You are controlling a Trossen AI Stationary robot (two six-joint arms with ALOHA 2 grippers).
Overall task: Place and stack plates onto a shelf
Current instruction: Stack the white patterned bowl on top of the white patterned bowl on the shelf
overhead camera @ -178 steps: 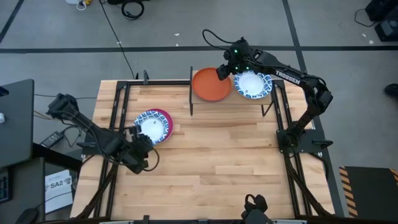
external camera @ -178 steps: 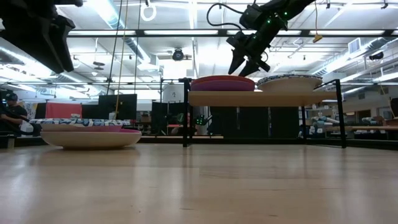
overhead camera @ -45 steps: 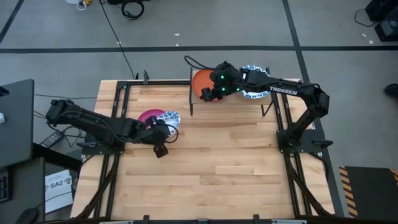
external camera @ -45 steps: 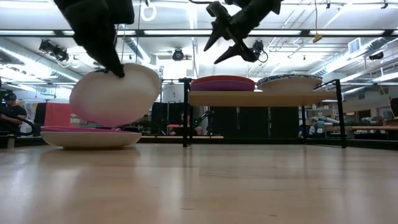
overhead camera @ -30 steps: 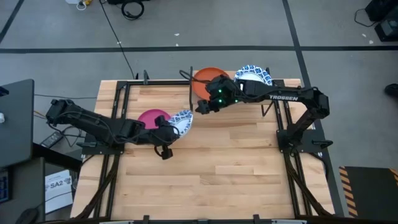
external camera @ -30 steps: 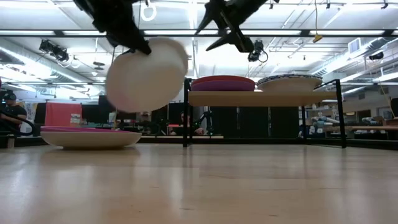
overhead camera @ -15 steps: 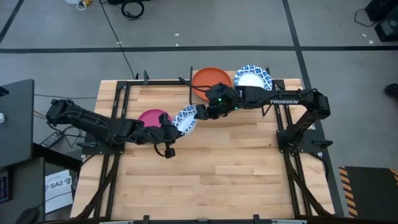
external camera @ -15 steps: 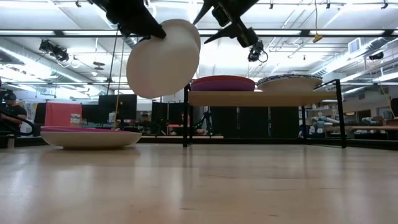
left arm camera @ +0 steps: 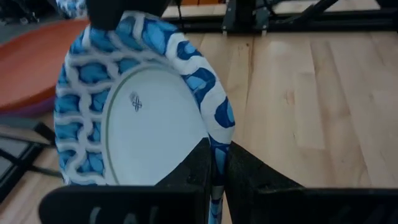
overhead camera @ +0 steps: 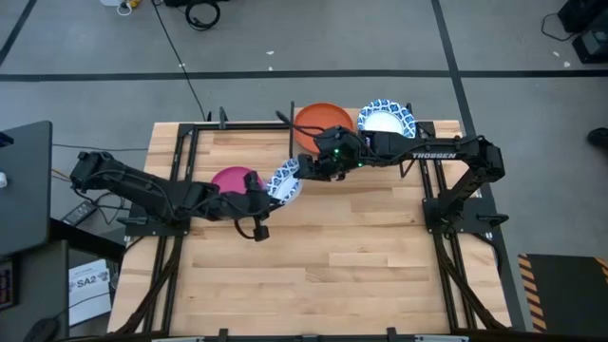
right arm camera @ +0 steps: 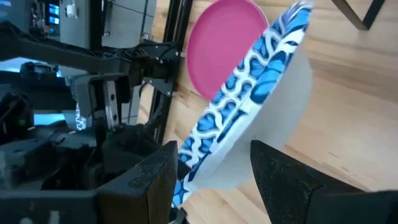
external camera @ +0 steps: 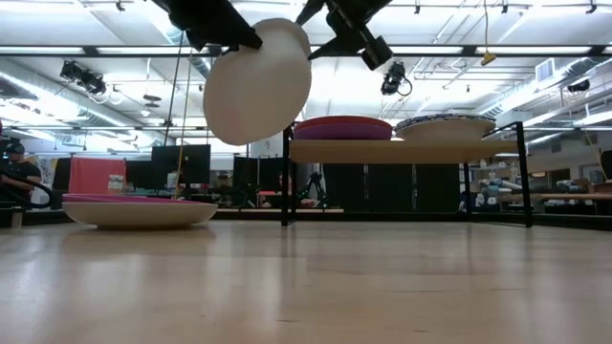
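Observation:
I next need to grab the white plate by its blue patterned rim (overhead camera: 285,180) with my right gripper. Then I can stack it with the matching plate on the shelf (overhead camera: 385,120).
A white plate with a blue patterned rim (overhead camera: 285,180) hangs on edge above the table, between the magenta plate (overhead camera: 232,180) and the shelf (external camera: 382,151). My left gripper (overhead camera: 269,194) is shut on its rim. My right gripper (overhead camera: 303,172) stands open at the plate's opposite rim, one finger on either side. The magenta plate lies flat on the table. On the shelf an orange plate (overhead camera: 321,122) lies on a purple one (external camera: 342,132), with another blue-rimmed plate (overhead camera: 386,120) beside them. My left gripper pinches the plate's rim (left arm camera: 216,144) between its two fingers, on the side nearer the table's left edge. The fingers come slanting down from the left. The plate is lifted clear and stands steeply tilted, its patterned face turned toward my left arm. My right gripper has one finger (right arm camera: 155,177) at the patterned face and the other (right arm camera: 283,177) at the white underside; whether either touches the plate, I cannot tell.
The shelf stands at the table's far edge on thin black legs (external camera: 285,177). Black frame rails (overhead camera: 180,161) run along the table's left and right sides. Bare wood (overhead camera: 313,256) fills the near half of the table.
My left gripper has carried the plate up and toward the shelf and tipped it steeper. My right gripper has come from the shelf toward the table's left edge, rolled, and now has its fingers astride the plate's far rim.

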